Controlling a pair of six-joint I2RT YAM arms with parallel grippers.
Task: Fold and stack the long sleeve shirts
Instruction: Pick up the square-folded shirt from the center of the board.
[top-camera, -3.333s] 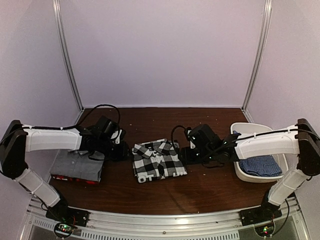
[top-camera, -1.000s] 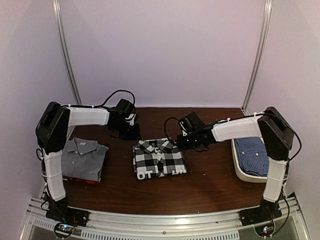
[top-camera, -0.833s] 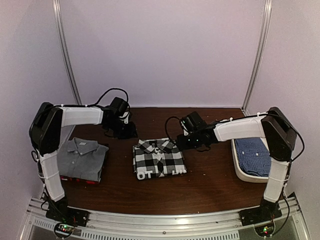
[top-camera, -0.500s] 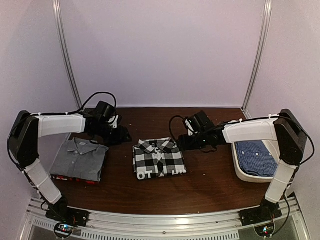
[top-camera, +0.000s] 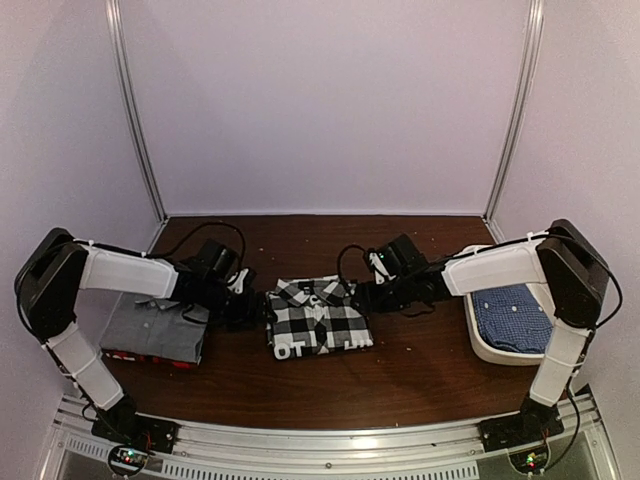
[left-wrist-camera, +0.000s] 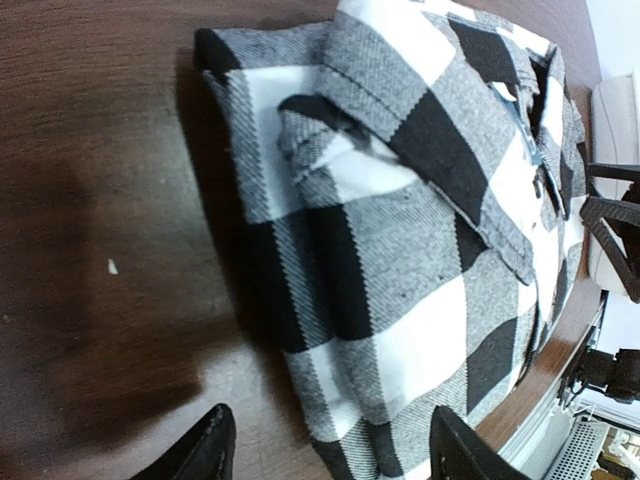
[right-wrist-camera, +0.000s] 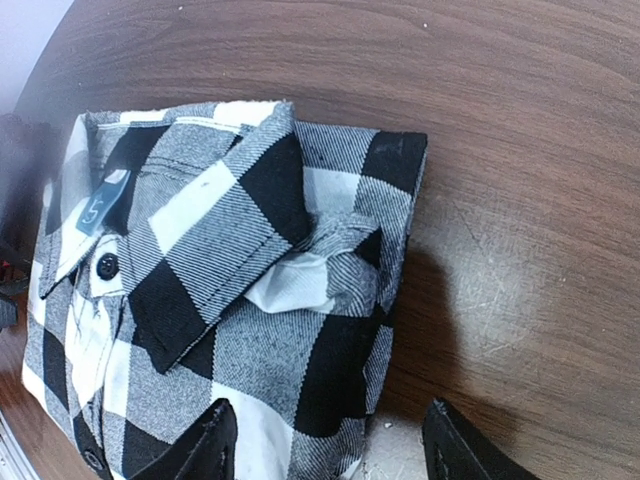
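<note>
My fingers hover above the check shirt's edge between them, so closing now would miss it. My left gripper lowers first, then closes on it.
The black-and-white check shirt (top-camera: 317, 320) lies folded, collar at the far end, in the middle of the table. My left gripper (top-camera: 252, 308) is low at its left edge and my right gripper (top-camera: 368, 296) at its upper right edge. In the left wrist view the left gripper (left-wrist-camera: 335, 450) is open, its jaws straddling the check shirt's (left-wrist-camera: 400, 230) edge. In the right wrist view the right gripper (right-wrist-camera: 330, 440) is open over the check shirt's (right-wrist-camera: 220, 260) folded side. A folded grey shirt (top-camera: 150, 330) lies on the red-black one (top-camera: 150, 357) at the left. The blue shirt (top-camera: 515, 320) lies in the tub.
The white oval tub (top-camera: 490, 350) stands at the table's right edge under the right arm. The grey-and-red stack sits close beside the left forearm. Bare brown table (top-camera: 400, 385) shows in front of the check shirt, and a purple wall closes the back.
Both grippers came down at the shirt's left and right sides. Their jaws now stand wider. The check shirt has not moved.
</note>
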